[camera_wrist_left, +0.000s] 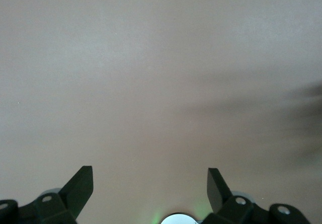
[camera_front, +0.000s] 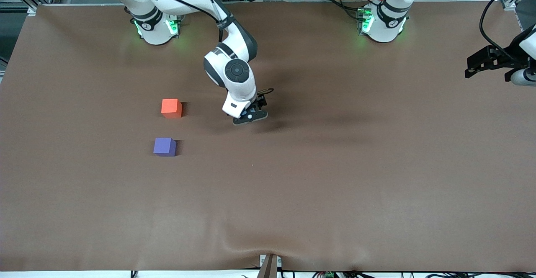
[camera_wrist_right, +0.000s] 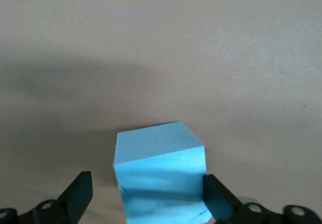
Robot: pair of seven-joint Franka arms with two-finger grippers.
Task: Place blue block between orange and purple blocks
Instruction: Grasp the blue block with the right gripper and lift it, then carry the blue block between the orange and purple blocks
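My right gripper should next take hold of the blue block (camera_wrist_right: 160, 156) by its opposite sides, to fill the gap between the orange and purple blocks.
The blue block (camera_wrist_right: 160, 156) shows only in the right wrist view, resting on the brown table between my right gripper's open fingers; one finger touches its side and the other stands apart from it. In the front view my right gripper (camera_front: 250, 118) is low over the table's middle and hides the block. The orange block (camera_front: 171, 108) lies toward the right arm's end of the table. The purple block (camera_front: 164, 147) lies nearer the front camera than the orange one, with a gap between them. My left gripper (camera_front: 475, 66) waits open and empty, over the left arm's end of the table.
The brown table cloth (camera_front: 335, 177) is bare around the blocks. The left wrist view shows only bare cloth under the left gripper (camera_wrist_left: 150, 176). Cables and frame parts lie along the table's edge by the robots' bases.
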